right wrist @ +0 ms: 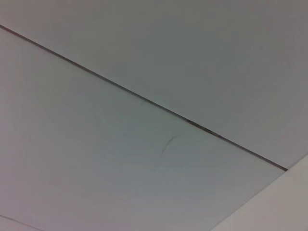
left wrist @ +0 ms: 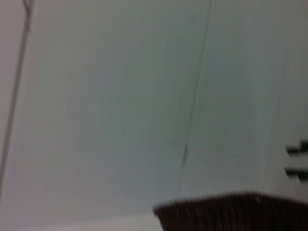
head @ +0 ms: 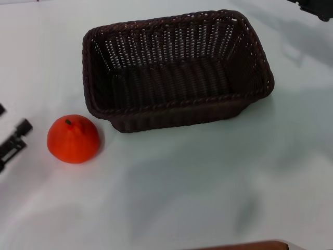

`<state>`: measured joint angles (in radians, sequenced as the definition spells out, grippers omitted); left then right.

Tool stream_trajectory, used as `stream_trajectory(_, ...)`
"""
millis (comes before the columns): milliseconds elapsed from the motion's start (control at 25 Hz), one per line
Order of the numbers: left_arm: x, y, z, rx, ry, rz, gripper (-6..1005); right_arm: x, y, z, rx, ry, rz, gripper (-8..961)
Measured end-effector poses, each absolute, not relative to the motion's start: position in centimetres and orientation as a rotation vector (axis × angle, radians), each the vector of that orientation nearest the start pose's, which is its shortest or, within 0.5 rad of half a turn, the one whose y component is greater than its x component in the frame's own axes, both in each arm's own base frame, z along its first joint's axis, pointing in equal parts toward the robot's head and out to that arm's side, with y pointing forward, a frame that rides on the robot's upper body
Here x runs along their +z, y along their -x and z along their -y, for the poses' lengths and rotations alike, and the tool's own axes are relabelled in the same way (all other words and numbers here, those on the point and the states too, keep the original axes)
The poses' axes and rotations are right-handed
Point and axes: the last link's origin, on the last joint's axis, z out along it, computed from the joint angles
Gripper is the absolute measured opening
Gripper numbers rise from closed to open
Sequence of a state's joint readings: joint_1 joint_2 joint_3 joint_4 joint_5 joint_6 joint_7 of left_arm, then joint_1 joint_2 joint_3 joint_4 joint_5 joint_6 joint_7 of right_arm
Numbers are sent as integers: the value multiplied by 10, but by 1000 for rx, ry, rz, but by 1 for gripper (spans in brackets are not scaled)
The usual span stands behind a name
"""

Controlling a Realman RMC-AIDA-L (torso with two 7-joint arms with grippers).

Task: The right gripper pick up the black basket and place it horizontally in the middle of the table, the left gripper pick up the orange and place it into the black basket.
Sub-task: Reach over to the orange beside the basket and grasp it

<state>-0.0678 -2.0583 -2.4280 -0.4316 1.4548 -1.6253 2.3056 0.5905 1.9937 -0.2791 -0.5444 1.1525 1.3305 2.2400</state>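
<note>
Bare table shows between my left gripper's fingers and the orange's side (head: 58, 138), so closing now would miss. My left gripper should first move about 3 cm toward the orange and about 2 cm down, then close on the orange.
The black basket (head: 177, 73) is a dark woven rectangle standing upright and empty on the white table (head: 208, 187), its long side running across the head view. The orange (head: 73, 138) sits on the table to the basket's front left, apart from it. My left gripper (head: 12, 117) is at the far left edge, close beside the orange, open and empty, not touching it. My right gripper (head: 318, 7) shows only as a black corner at the far right back, away from the basket. A dark ribbed edge (left wrist: 231, 211), likely the basket, shows in the left wrist view.
A brown edge (head: 250, 245) runs along the table's front. The right wrist view shows only white surface with a thin dark seam (right wrist: 144, 98). Bare table lies in front of and to the right of the basket.
</note>
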Motion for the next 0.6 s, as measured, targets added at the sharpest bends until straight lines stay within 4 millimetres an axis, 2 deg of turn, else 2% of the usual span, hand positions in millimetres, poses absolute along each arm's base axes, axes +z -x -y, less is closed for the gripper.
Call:
stream_trajectory(280,-10,358,-204,-808,2202,639,721,67,-305,-385,-491,1587,1571,662)
stream_trajectory(600,-24,350,-213,-776,2297,623,650,60,-311,-380,-478,1617,1534,661)
